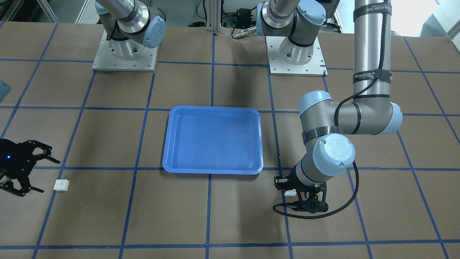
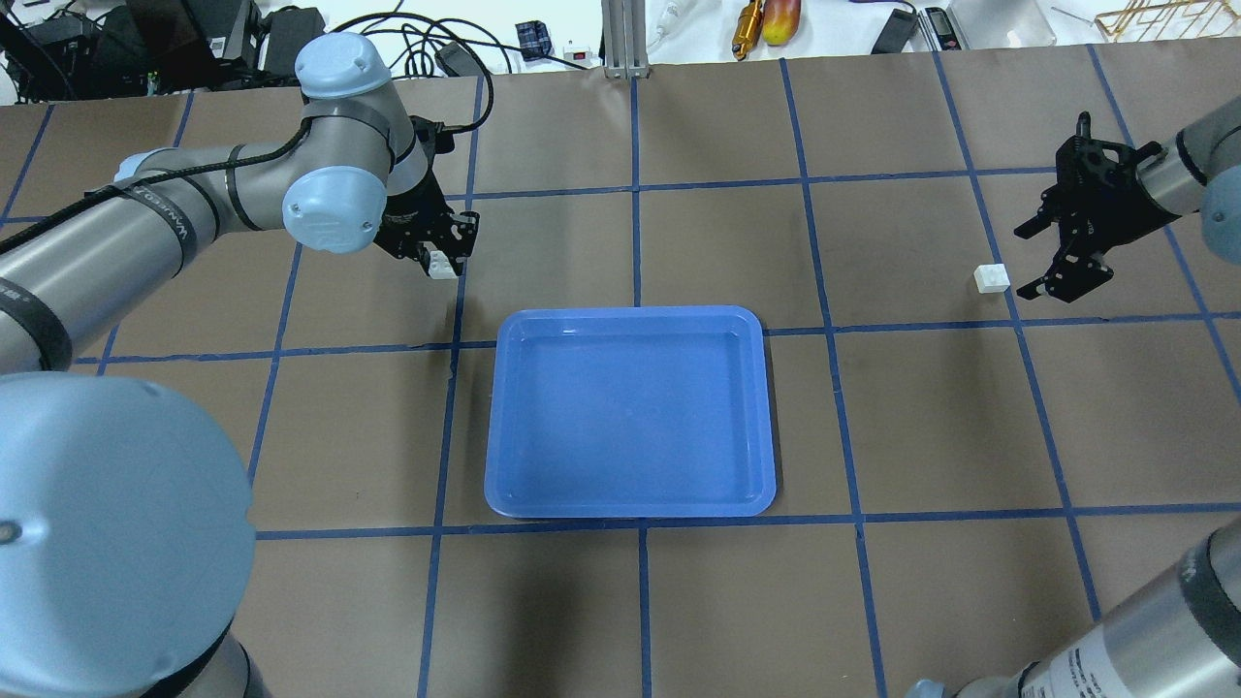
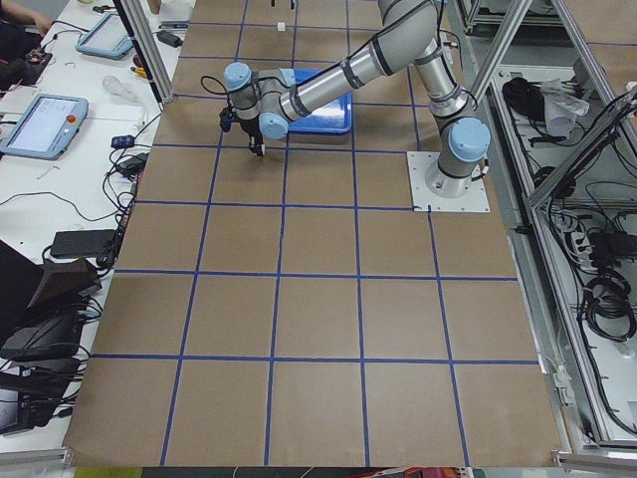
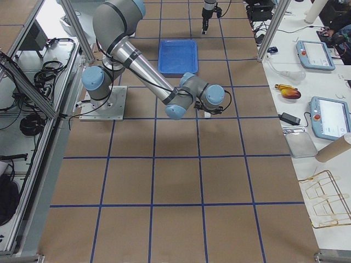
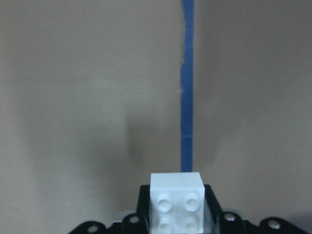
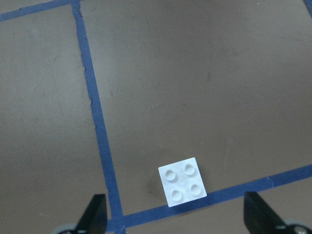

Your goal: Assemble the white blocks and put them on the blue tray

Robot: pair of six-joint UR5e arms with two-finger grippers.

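Observation:
My right gripper needs to move down about 4 cm to the white block (image 1: 61,185) on blue tape (image 1: 61,174) before closing, because its fingers stop short of the block and would miss it now.
The blue tray (image 2: 630,412) lies empty at the table's middle, also in the front view (image 1: 214,138). My left gripper (image 2: 441,257) is shut on one white block (image 2: 443,265), studs showing in the left wrist view (image 5: 176,202), and holds it over the table beside a blue tape line, off the tray's far left corner. The second white block (image 2: 992,278) lies on the table at the right, studs up (image 6: 182,181). My right gripper (image 2: 1030,262) is open just above it, with the fingers (image 6: 95,217) apart, still short of the block and not touching it.
Blue tape lines (image 2: 635,194) grid the brown table. Both arm bases (image 1: 124,54) stand at the robot's edge. Tools and cables (image 2: 766,24) lie beyond the far edge. Tablets and cables (image 4: 321,55) lie on side benches.

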